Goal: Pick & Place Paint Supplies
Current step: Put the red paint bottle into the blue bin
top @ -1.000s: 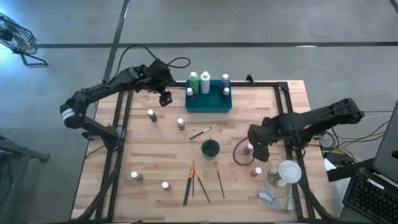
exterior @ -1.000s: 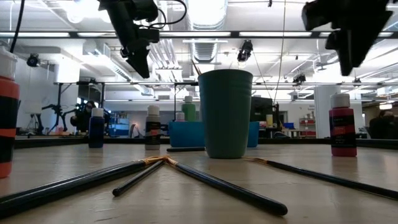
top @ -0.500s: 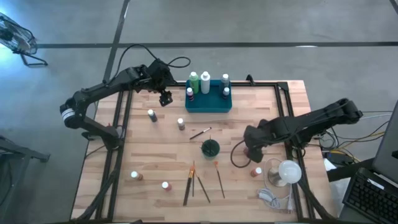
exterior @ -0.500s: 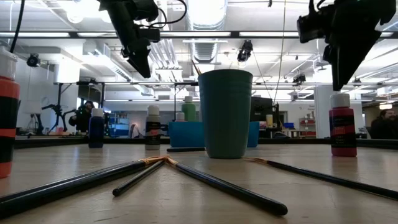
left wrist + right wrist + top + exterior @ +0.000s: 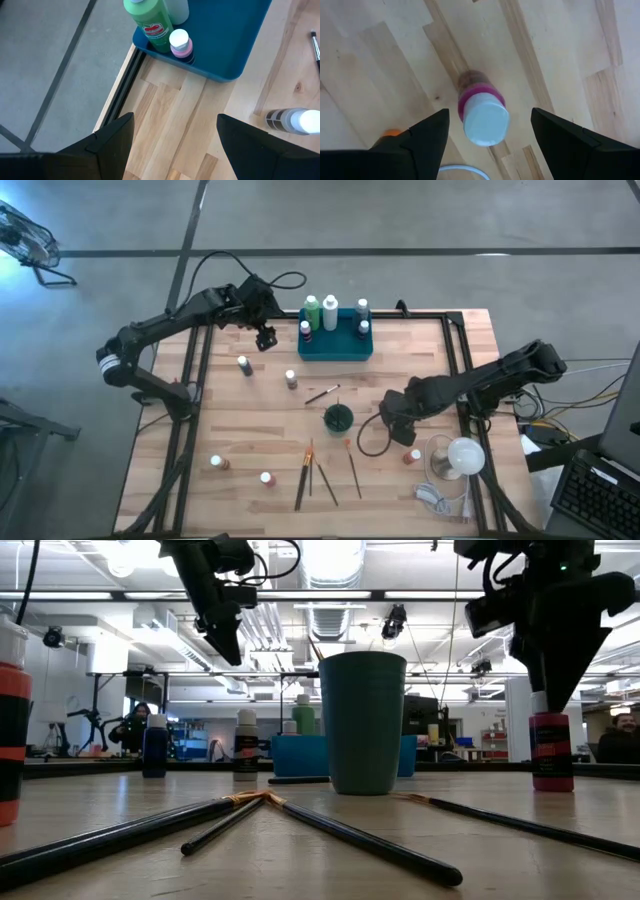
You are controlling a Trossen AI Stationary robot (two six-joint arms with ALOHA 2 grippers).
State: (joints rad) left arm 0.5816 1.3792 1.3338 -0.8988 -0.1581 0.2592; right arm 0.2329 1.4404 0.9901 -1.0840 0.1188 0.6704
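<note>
I should close my right gripper now. Closing now would hold the maroon bottle. Its fingers are beside the white cap (image 5: 486, 120) in the right wrist view.
A maroon bottle (image 5: 481, 114) with a white cap stands upright on the table right of the dark green cup (image 5: 338, 418). My right gripper (image 5: 489, 113) points down over it, open, one finger on each side of the cap and apart from it. In the low view its fingers (image 5: 548, 680) cover the cap of the bottle (image 5: 552, 752). My left gripper (image 5: 265, 336) hangs open above the table at the left end of the teal tray (image 5: 345, 346), which holds several bottles. Loose bottles (image 5: 243, 365) and several paintbrushes (image 5: 308, 472) lie on the table.
Another small bottle (image 5: 412, 455) and a white round object (image 5: 462, 455) sit near the table's near right corner. A dark cable loop (image 5: 372, 436) hangs from my right gripper's arm beside the cup. One brush (image 5: 322, 393) lies between tray and cup. Black rails (image 5: 195, 380) run along the table's sides.
My right gripper has sunk straight down and a little toward the table's left, onto the maroon bottle, until its fingers stand around the cap. The bottle has stayed in place.
</note>
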